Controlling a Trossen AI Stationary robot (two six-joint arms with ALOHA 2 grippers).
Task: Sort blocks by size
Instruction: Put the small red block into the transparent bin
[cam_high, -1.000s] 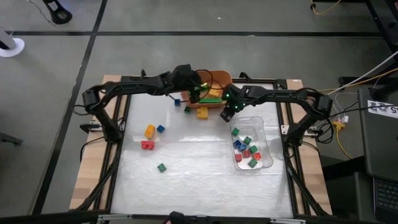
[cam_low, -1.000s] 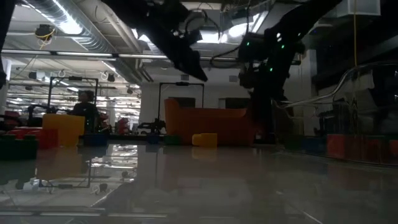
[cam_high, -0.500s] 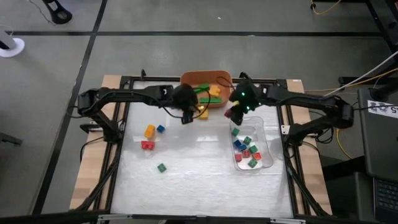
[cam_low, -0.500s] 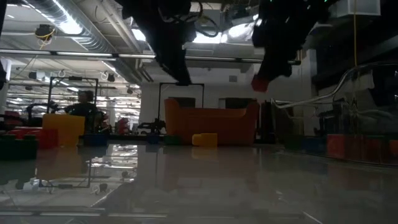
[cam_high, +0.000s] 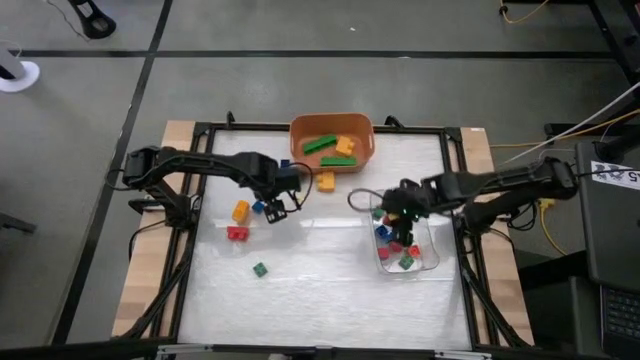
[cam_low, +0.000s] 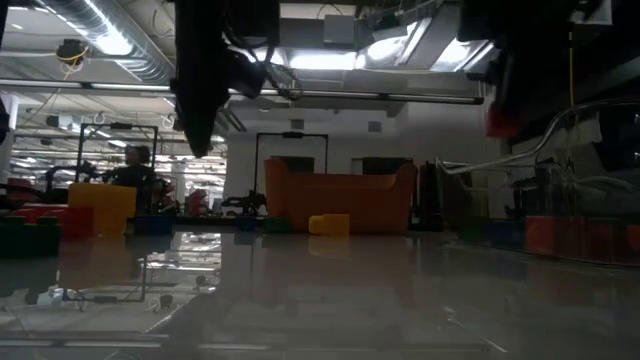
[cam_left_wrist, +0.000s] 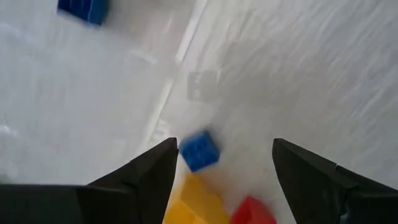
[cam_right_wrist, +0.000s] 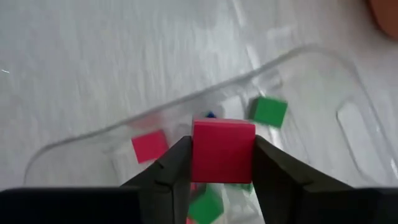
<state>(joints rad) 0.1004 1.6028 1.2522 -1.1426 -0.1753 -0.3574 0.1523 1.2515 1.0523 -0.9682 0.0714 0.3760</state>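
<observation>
My left gripper should next grab the blue cube by its opposite sides, to sort it with the small blocks.
My right gripper (cam_high: 398, 215) is over the clear tray (cam_high: 425, 262) and is shut on a red cube (cam_right_wrist: 222, 151). The tray holds several small red, green and blue cubes. My left gripper (cam_high: 281, 203) is open above the table, beside a loose blue cube (cam_high: 258, 207). In the left wrist view (cam_left_wrist: 224, 155) the blue cube (cam_left_wrist: 199, 150) lies on the table below the fingers' gap. A yellow-orange block (cam_high: 240, 211), a red block (cam_high: 237, 233) and a green cube (cam_high: 260, 269) lie on the table nearby. My right gripper pinches the red cube by two opposite sides (cam_right_wrist: 198, 155) between its two fingers. The fingers come from above, pointing down. The cube is lifted clear above the tray and sits level; it also shows in the low view (cam_low: 500, 121).
The orange bin (cam_high: 300, 128) at the far edge holds green and yellow-orange studded bricks. A yellow-orange brick (cam_high: 325, 181) lies on the table just in front of it. A second blue cube (cam_left_wrist: 84, 9) shows in the left wrist view. Bare table lies toward the near edge.
My left gripper has gone from over the orange bin toward the table's near and left side, down to the loose blocks. My right gripper has carried the red cube from beside the bin toward the near right, over the clear tray.
</observation>
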